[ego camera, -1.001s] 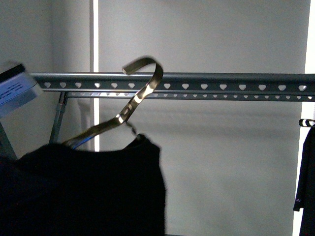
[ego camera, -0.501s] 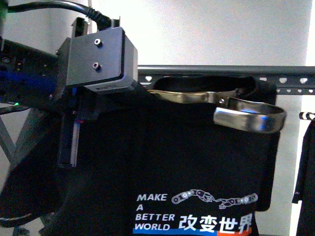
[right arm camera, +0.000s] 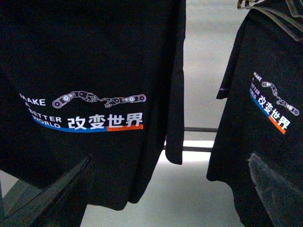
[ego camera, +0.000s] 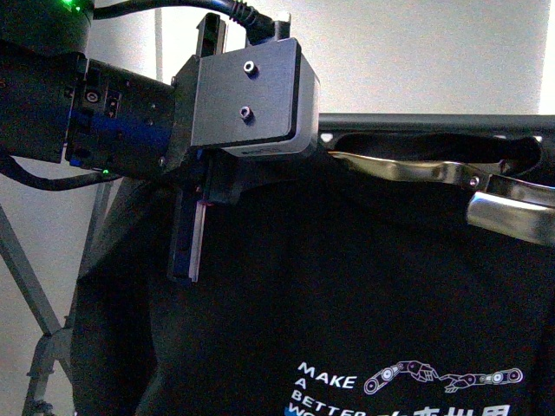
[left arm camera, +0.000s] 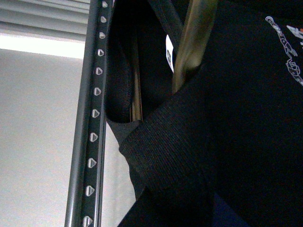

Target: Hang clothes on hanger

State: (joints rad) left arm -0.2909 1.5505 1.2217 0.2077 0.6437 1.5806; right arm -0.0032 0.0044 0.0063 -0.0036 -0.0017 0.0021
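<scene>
I will grab the black T-shirt by its shoulder with my right gripper next, to take it over from my left gripper and bring its brass-coloured coat hanger [ego camera: 408, 169] to the rail.
The clothes [ego camera: 364, 286], a black T-shirt with white "MAKE A BETTER WORLD" print, fill the front view below the hanger's dark grey rail [ego camera: 416, 122]. A brass-coloured coat hanger [ego camera: 408, 169] sits in the collar, its hook [ego camera: 512, 212] at the right edge. My left gripper [ego camera: 186, 264] is shut on the clothes near the shoulder. In the left wrist view the ribbed collar [left arm camera: 161, 142] lies close beside the heart-punched rail [left arm camera: 92, 118]. My right gripper [right arm camera: 165, 203] is open, well short of the printed chest [right arm camera: 94, 71], nothing between its fingers [right arm camera: 47, 198].
A second black shirt [right arm camera: 270, 94] with the same print hangs beside the clothes in the right wrist view, a pale gap between them. A grey crossed leg [ego camera: 35, 303] of the rack stands at the lower left. A plain pale wall [ego camera: 434, 52] is behind.
The left arm has carried the shirt up and to the right. The shirt now covers most of the front view, and the coat hanger's hook has shifted to the right edge.
</scene>
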